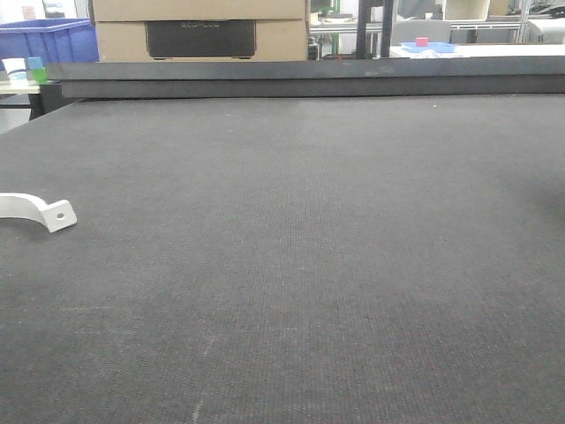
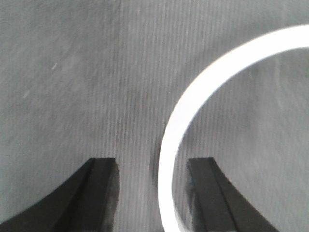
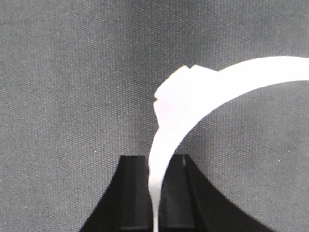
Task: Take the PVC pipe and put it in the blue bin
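Observation:
My left gripper grabs the white plastic band by its curved end section (image 2: 166, 183) next, for the blue bin.
One white plastic band (image 1: 40, 210) lies on the dark mat at the far left edge of the front view, tab and hole facing right. Neither gripper shows in that view. In the left wrist view my left gripper (image 2: 153, 188) is open, its jaws either side of a white arc (image 2: 212, 77) that passes close to the right finger (image 2: 207, 193). In the right wrist view my right gripper (image 3: 157, 193) is shut on the thin end of a white plastic band (image 3: 193, 92), which curves up and to the right over the mat.
A blue bin (image 1: 48, 40) stands beyond the table's far left corner, next to a cardboard box (image 1: 201, 31). A dark raised rail (image 1: 309, 79) runs along the table's far edge. A small blue tray (image 1: 428, 46) sits far back on the right.

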